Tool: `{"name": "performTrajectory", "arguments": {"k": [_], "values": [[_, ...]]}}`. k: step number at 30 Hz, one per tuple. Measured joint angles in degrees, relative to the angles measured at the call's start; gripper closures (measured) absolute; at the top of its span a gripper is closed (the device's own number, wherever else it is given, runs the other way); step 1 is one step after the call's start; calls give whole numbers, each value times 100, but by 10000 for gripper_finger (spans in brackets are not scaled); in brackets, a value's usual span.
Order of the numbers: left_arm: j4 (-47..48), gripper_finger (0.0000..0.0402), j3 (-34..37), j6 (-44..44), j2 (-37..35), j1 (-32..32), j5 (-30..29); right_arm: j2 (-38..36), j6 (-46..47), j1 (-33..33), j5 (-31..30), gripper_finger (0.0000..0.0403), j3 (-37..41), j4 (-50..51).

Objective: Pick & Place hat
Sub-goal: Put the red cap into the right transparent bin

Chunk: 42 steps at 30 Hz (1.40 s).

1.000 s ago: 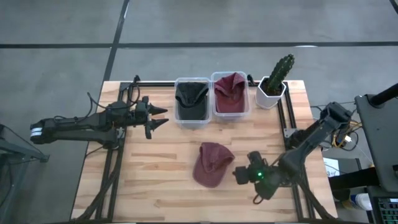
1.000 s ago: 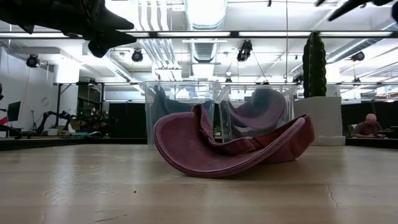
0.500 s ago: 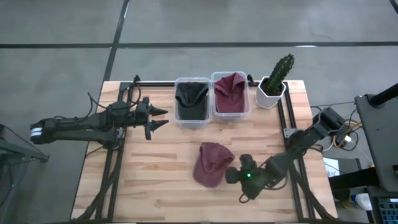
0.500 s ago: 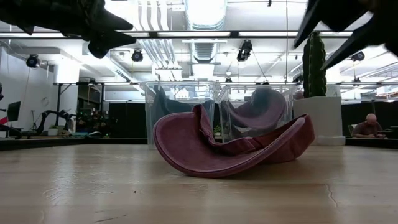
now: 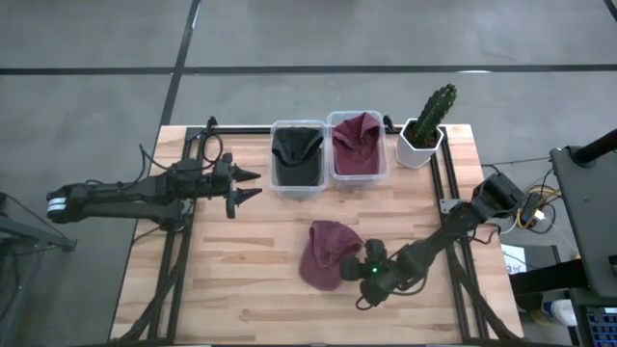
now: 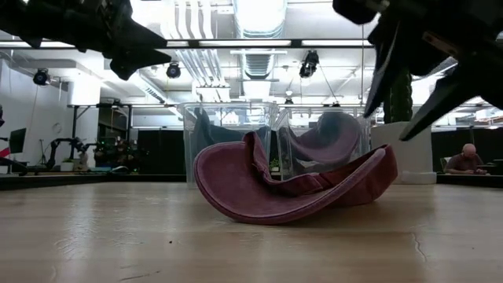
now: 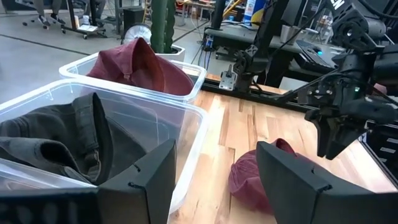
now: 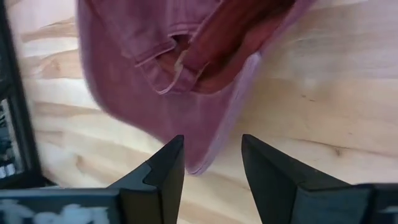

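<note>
The right gripper grabs the maroon hat by its brim's edge (image 5: 337,277) next, to place it in the clear bin (image 5: 358,149) with its match.
A maroon hat (image 5: 326,253) lies upside down on the wooden table, resting on its crown and brim; it also shows in the low view (image 6: 295,187) and the right wrist view (image 8: 180,68). My right gripper (image 5: 349,264) is open, just above the hat's right side (image 6: 393,118). Its fingers stand over the brim's edge (image 8: 211,155) without touching it. My left gripper (image 5: 253,183) is open and empty, hovering left of the bins (image 7: 214,180).
Two clear bins stand at the back: one holds a black hat (image 5: 297,154), the other a maroon hat (image 5: 358,145). A cactus in a white pot (image 5: 427,125) stands right of them. Bare wood (image 5: 241,270) lies left of and in front of the hat.
My right gripper has moved toward the table's left edge and down, from beside the hat to just over its right side, opening on the way. The hat has not moved.
</note>
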<state>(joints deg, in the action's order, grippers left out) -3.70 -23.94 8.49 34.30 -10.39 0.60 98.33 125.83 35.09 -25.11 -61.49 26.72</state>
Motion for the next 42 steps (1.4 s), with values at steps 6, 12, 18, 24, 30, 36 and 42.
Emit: {"name": "performTrajectory", "arguments": {"k": [6,12,18,24,30,36,42], "values": [[-12,188,0,-118,0,0,0,216,64,-145,27,252,15,91],[-15,188,0,-135,2,-2,0,598,-76,-433,29,252,15,-186],[-11,188,0,-139,2,-2,0,892,-123,-511,25,274,22,-376],[-3,188,0,-175,1,0,0,926,-5,-511,-57,352,20,-424],[4,188,0,-236,1,0,0,817,-71,-514,-71,388,6,-511],[7,188,0,-236,2,-1,0,29,-968,-483,-224,392,-135,-864],[28,188,0,-236,2,-2,0,-1261,-2463,-533,-741,393,-416,-644]]}}
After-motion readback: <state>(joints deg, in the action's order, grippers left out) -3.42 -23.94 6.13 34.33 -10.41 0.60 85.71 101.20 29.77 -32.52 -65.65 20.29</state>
